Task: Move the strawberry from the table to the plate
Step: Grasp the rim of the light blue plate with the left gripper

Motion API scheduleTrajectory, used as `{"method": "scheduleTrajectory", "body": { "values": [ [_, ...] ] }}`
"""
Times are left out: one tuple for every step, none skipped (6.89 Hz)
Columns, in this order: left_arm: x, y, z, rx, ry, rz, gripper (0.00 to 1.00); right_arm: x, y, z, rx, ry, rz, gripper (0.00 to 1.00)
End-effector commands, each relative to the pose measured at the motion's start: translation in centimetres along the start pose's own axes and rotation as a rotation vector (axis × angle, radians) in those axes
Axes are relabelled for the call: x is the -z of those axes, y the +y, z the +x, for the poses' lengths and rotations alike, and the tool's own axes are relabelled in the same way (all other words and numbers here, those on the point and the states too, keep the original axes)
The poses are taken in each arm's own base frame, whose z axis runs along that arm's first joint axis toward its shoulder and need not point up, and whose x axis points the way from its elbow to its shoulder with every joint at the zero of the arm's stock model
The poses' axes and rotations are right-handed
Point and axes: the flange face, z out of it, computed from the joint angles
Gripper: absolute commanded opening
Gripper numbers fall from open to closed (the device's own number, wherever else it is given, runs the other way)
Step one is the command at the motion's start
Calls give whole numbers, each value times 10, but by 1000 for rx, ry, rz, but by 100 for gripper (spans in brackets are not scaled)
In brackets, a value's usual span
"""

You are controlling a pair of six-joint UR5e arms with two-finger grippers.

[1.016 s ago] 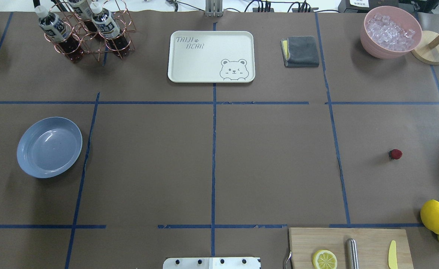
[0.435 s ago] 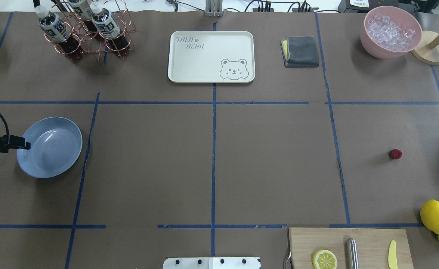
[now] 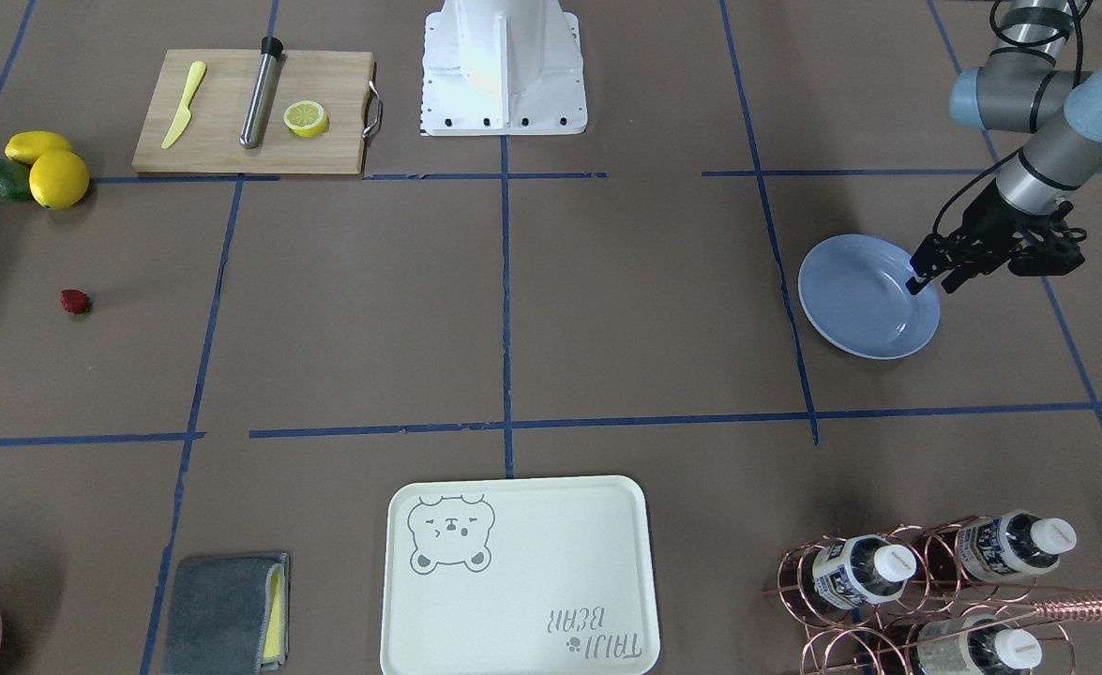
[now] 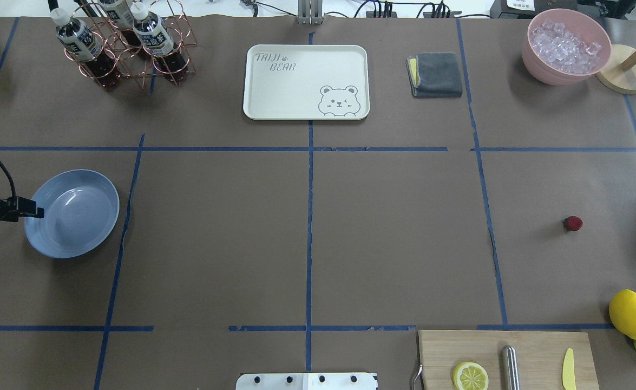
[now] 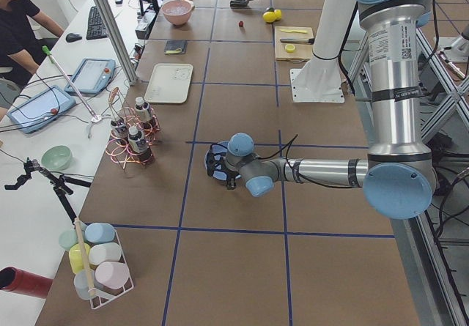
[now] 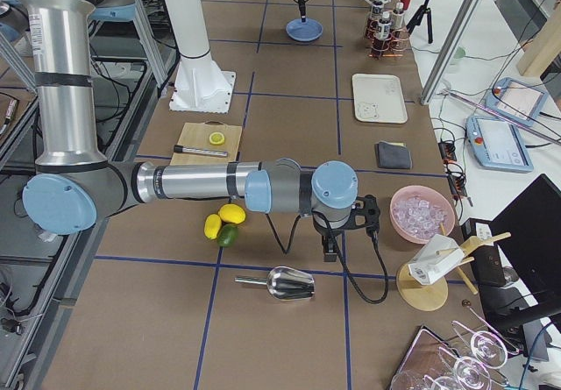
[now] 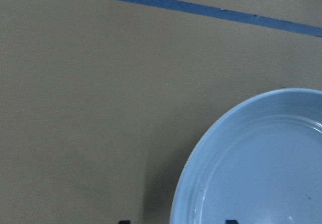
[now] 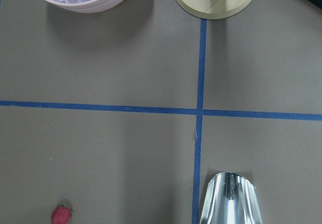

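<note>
Next, my left gripper grabs the light-blue plate by its rim (image 7: 187, 183) to bring the plate within reach of the strawberry.
The strawberry (image 4: 572, 223) lies alone on the table (image 4: 393, 238) at the right, also seen as strawberry (image 3: 74, 301) and strawberry (image 8: 61, 214). The light-blue plate (image 4: 74, 216) sits at the left and holds nothing. My left gripper (image 3: 928, 279) hangs open at the plate's outer rim (image 3: 926, 309). In the left wrist view its two fingertips stand wide apart, either side of the plate's edge (image 7: 191, 183). My right gripper (image 6: 330, 248) hovers over the table beyond the strawberry, near the ice bowl. It shows only in the exterior right view, and it is open.
At the back stand a cream bear tray (image 4: 306, 81), a copper bottle rack (image 4: 128, 43), a grey cloth (image 4: 435, 74) and a pink bowl of ice (image 4: 566, 46). A cutting board (image 4: 534, 346) and lemons (image 4: 630, 313) sit front right. A metal scoop (image 8: 231, 199) lies close to the right gripper.
My left gripper has come in from the left edge to the plate's rim and has hardly moved in the last half second. The strawberry and plate have not moved.
</note>
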Motion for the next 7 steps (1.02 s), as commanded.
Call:
{"method": "scheduleTrajectory", "body": {
  "values": [
    [-9, 7, 2, -8, -6, -22, 60, 1, 0, -1, 1, -1, 2, 100],
    [-10, 8, 2, -7, -5, -25, 52, 0, 0, 0, 0, -3, 0, 100],
    [-9, 8, 2, -6, -5, -25, 34, 0, 0, -1, 0, -14, 1, 100],
    [-9, 8, 3, -7, -4, -25, 13, 0, 0, -1, -1, -18, 0, 100],
    [-6, 8, 3, -6, -1, -24, 0, -1, 1, -1, -3, -18, -1, 100],
    [-1, 9, 8, -8, 10, -28, 0, -1, 1, 0, -2, -18, -1, 100],
    [11, 10, 16, -15, 25, -25, 0, -1, 1, -1, -3, -18, -1, 100]
  ]
}}
